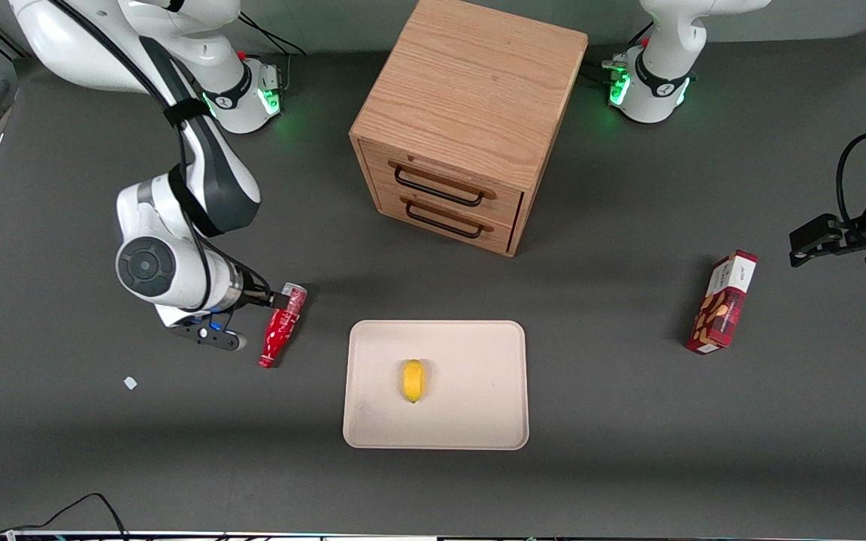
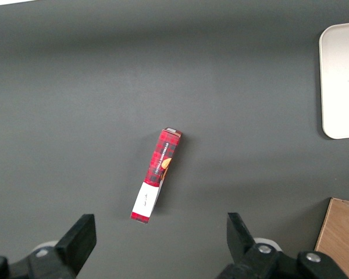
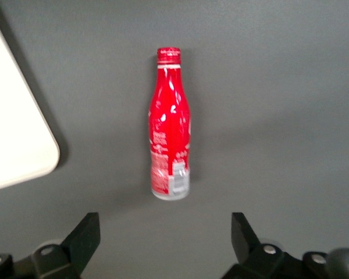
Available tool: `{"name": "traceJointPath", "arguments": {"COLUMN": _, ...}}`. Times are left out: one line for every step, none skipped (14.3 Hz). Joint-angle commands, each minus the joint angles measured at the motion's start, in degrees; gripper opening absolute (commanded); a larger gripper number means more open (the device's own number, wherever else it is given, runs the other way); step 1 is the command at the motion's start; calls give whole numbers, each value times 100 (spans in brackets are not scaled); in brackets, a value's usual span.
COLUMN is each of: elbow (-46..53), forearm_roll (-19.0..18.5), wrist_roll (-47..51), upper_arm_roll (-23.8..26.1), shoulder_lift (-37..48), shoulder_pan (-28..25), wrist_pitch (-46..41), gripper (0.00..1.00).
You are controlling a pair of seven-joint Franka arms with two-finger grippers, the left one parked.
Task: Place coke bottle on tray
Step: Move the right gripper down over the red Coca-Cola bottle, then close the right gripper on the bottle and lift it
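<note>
The right gripper needs to grab the coke bottle next by its printed lower body point(image 3: 170, 164) and so place the bottle on the tray point(image 3: 14, 125).
The coke bottle point(image 1: 281, 327) lies on its side on the dark table, beside the tray toward the working arm's end, with its red cap nearer the front camera. In the right wrist view the bottle point(image 3: 170, 128) lies flat, its silvery base toward the fingers. My right gripper point(image 1: 274, 299) hovers above the table at the bottle's base end. It point(image 3: 166, 238) is open wide and holds nothing, and both fingers stand apart from the bottle. The cream tray point(image 1: 478, 421) lies near the front camera at mid-table. Its rounded corner shows in the right wrist view point(image 3: 11, 133).
A yellow fruit point(image 1: 413, 380) lies on the tray. A wooden drawer cabinet point(image 1: 463, 120) stands farther from the front camera than the tray. A red snack box point(image 1: 724, 303) lies toward the parked arm's end. A small white scrap point(image 1: 130, 383) lies near my arm.
</note>
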State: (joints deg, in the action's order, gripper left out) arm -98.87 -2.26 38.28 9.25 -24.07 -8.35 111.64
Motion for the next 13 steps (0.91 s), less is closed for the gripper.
{"name": "traceJointPath", "arguments": {"elbow": 97, "forearm_roll": -99, "wrist_roll": 338, "upper_arm_roll": -2, "shoulder_lift": -204, "shoulder_pan": -18, "wrist_pitch": 217, "gripper": 100}}
{"name": "traceJointPath", "arguments": {"elbow": -52, "forearm_roll": -99, "wrist_roll": 347, "upper_arm_roll": -2, "shoulder_lift": -169, "shoulder_pan": -1, "wrist_pitch": 374, "gripper": 100}}
{"name": "traceJointPath", "arguments": {"elbow": -288, "forearm_roll": -108, "wrist_roll": 347, "upper_arm_roll": -11, "shoulder_lift": -125, "shoulder_pan": 17, "wrist_pitch": 619, "gripper": 100}}
{"name": "traceJointPath", "arguments": {"elbow": -456, "forearm_roll": -116, "wrist_roll": 347, "upper_arm_roll": -11, "shoulder_lift": -107, "shoulder_pan": 35, "wrist_pitch": 857, "gripper": 100}}
{"name": "traceJointPath", "arguments": {"elbow": -483, "forearm_roll": -177, "wrist_roll": 356, "upper_arm_roll": -11, "shoulder_lift": -151, "shoulder_pan": 26, "wrist_pitch": 946, "gripper": 100}}
{"name": "traceJointPath", "arguments": {"elbow": -484, "forearm_roll": -274, "wrist_roll": 356, "upper_arm_roll": -11, "shoulder_lift": -186, "shoulder_pan": 35, "wrist_pitch": 973, "gripper": 100}}
{"name": "traceJointPath", "arguments": {"elbow": -501, "forearm_roll": -336, "wrist_roll": 365, "upper_arm_roll": -11, "shoulder_lift": -230, "shoulder_pan": 35, "wrist_pitch": 1069, "gripper": 100}}
{"name": "traceJointPath", "arguments": {"elbow": -580, "forearm_roll": -336, "wrist_roll": 460, "upper_arm_roll": -11, "shoulder_lift": -265, "shoulder_pan": 70, "wrist_pitch": 1235, "gripper": 100}}
{"name": "traceJointPath", "arguments": {"elbow": -659, "forearm_roll": -345, "wrist_roll": 601, "upper_arm_roll": -11, "shoulder_lift": -283, "shoulder_pan": 96, "wrist_pitch": 1420, "gripper": 100}}
{"name": "traceJointPath", "arguments": {"elbow": -703, "forearm_roll": -345, "wrist_roll": 637, "upper_arm_roll": -11, "shoulder_lift": -309, "shoulder_pan": 105, "wrist_pitch": 1543, "gripper": 100}}
{"name": "traceJointPath", "arguments": {"elbow": -703, "forearm_roll": -345, "wrist_roll": 794, "upper_arm_roll": -11, "shoulder_lift": -362, "shoulder_pan": 105, "wrist_pitch": 1580, "gripper": 100}}
{"name": "traceJointPath", "arguments": {"elbow": -712, "forearm_roll": -345, "wrist_roll": 995, "upper_arm_roll": -20, "shoulder_lift": -458, "shoulder_pan": 88, "wrist_pitch": 1684, "gripper": 100}}
{"name": "traceJointPath", "arguments": {"elbow": -730, "forearm_roll": -345, "wrist_roll": 1058, "upper_arm_roll": -20, "shoulder_lift": -520, "shoulder_pan": 79, "wrist_pitch": 1833, "gripper": 100}}
